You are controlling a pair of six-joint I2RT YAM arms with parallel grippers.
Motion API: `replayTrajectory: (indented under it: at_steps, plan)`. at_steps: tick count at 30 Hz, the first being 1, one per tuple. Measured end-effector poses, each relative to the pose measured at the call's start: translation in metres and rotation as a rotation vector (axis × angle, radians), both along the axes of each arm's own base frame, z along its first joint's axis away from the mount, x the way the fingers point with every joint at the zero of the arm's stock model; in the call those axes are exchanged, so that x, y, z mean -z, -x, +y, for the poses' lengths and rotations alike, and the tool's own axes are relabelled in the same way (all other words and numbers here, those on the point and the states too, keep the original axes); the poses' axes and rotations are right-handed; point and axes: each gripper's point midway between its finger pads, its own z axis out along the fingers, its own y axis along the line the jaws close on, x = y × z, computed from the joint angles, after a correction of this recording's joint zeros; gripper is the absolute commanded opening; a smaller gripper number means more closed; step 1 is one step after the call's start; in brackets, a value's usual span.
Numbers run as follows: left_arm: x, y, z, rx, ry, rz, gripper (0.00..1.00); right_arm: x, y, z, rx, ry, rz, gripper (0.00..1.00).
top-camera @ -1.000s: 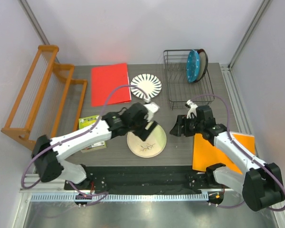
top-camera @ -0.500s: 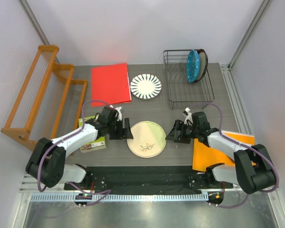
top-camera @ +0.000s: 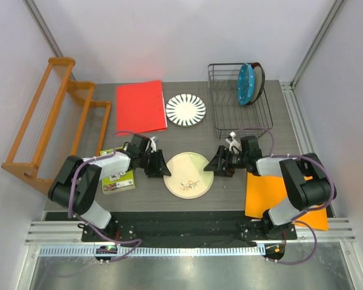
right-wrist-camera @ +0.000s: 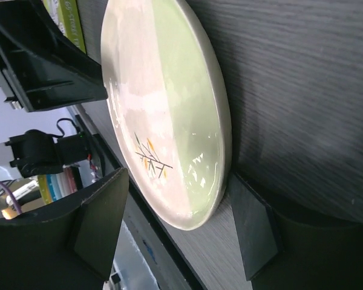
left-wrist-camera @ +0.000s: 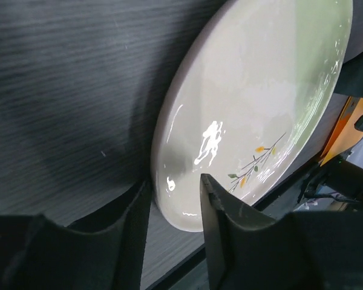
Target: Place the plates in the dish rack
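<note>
My right gripper closes next, since the plate's rim reaches between my fingers. Closing now would catch the cream twig plate's rim.
The cream twig plate [top-camera: 187, 175] lies flat on the table's front middle. My left gripper [top-camera: 158, 164] is low at its left edge, open, jaws straddling the rim [left-wrist-camera: 174, 199]; the plate [left-wrist-camera: 254, 109] runs between them. My right gripper [top-camera: 221, 163] is low at its right edge, wide open [right-wrist-camera: 178, 226], with the plate's rim [right-wrist-camera: 169, 109] between the fingers. The black-petal plate [top-camera: 186, 110] lies flat further back. The black wire dish rack [top-camera: 230, 115] holds the blue dotted plate [top-camera: 246, 83] and the dark-red-rimmed plate [top-camera: 259, 74] upright.
An orange wooden slatted rack [top-camera: 48, 121] stands at the left. A red sheet [top-camera: 140, 106] lies beside the petal plate. An orange sheet [top-camera: 272, 193] lies under my right arm. A green box [top-camera: 118, 176] sits under my left arm.
My left gripper has come off the top of the twig plate, swung left and dropped to its left rim. My right gripper has lowered and slid left onto the right rim.
</note>
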Motion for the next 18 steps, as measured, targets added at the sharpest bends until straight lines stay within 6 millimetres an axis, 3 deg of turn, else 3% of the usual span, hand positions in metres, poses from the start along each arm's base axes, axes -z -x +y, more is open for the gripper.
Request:
replayTrajectory:
  at_steps: [4,8,11,12,16,17,18]
  plan:
    - [0.005,-0.009,-0.003,-0.005,0.025,0.047,0.08,0.000,-0.005,0.002,-0.014,-0.044,0.012,0.74]
    - [0.009,-0.008,-0.012,0.023,0.072,0.069,0.03,0.000,-0.006,0.008,-0.051,-0.088,0.010,0.70]
    - [0.008,-0.007,-0.013,0.030,0.082,0.069,0.02,0.001,-0.006,0.008,-0.058,-0.093,0.010,0.61]
    - [0.008,-0.007,-0.013,0.031,0.083,0.070,0.03,0.002,-0.006,0.008,-0.056,-0.088,0.010,0.56]
    - [0.008,-0.007,-0.013,0.033,0.083,0.068,0.27,0.008,-0.007,0.006,-0.047,-0.055,0.006,0.37]
    - [0.008,-0.007,-0.013,0.034,0.084,0.069,0.33,0.010,-0.006,0.004,-0.043,-0.038,0.009,0.21]
    - [0.007,-0.007,-0.014,0.035,0.089,0.071,0.40,0.013,-0.002,0.003,-0.043,-0.023,0.023,0.13]
